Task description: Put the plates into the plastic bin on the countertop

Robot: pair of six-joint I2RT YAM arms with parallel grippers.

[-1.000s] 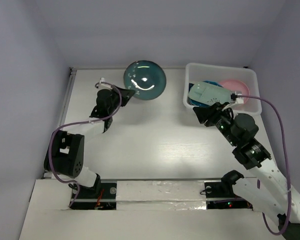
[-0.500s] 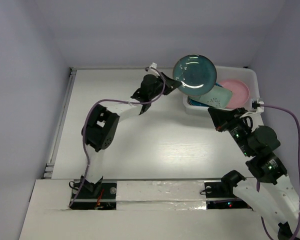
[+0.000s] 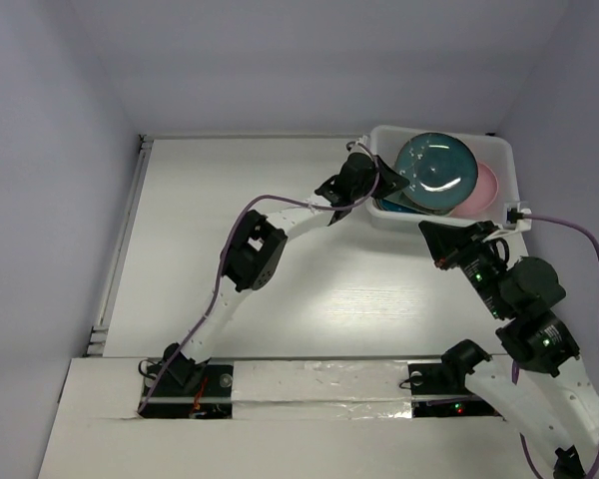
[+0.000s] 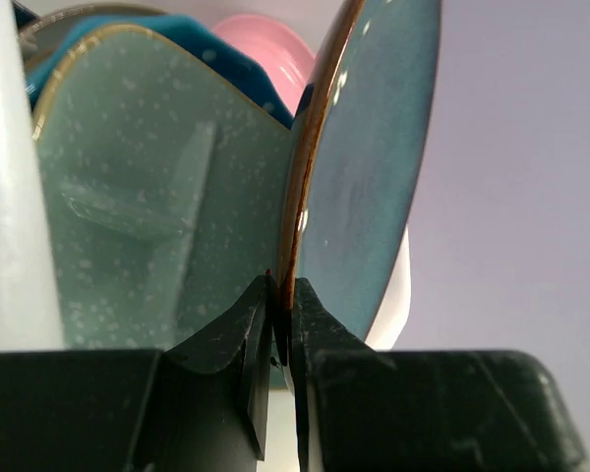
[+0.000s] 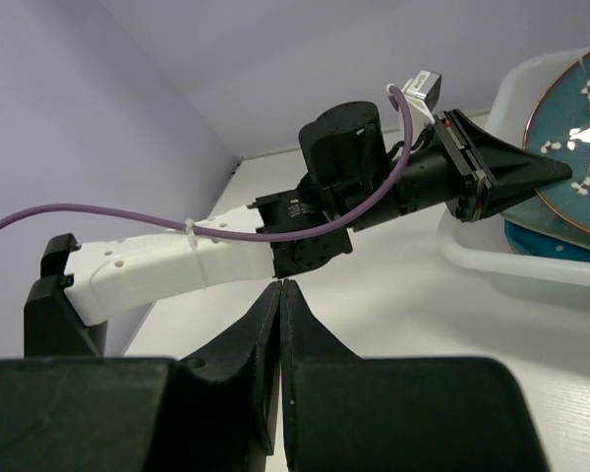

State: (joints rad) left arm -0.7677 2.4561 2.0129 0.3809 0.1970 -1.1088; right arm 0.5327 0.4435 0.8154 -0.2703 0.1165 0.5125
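Note:
I should release the dark teal round plate (image 3: pixel 436 172) from my left gripper now. The teal plate hangs inside the bin's sides, above the mint green plate.
My left gripper (image 3: pixel 385 182) is shut on the rim of the dark teal round plate (image 3: pixel 436 172) and holds it over the plastic bin (image 3: pixel 506 160) at the back right of the countertop (image 3: pixel 280 249). In the left wrist view the teal plate (image 4: pixel 374 167) stands edge-on between the fingers, above the mint green plate (image 4: pixel 147 216), a blue plate (image 4: pixel 138 29) and the pink plate (image 4: pixel 265 49). The pink plate (image 3: pixel 487 186) lies in the bin's right half. My right gripper (image 3: pixel 431 239) is shut and empty, just in front of the bin; it also shows in the right wrist view (image 5: pixel 281 285).
Pale lavender walls (image 3: pixel 50 150) enclose the countertop. The left arm (image 3: pixel 280 225) stretches diagonally across the middle of the table. A purple cable (image 3: pixel 569 230) loops off the right arm near the right wall.
My left gripper has carried the dark teal plate from the back middle of the table rightward to above the bin. My right gripper has moved rightward and slightly toward the front.

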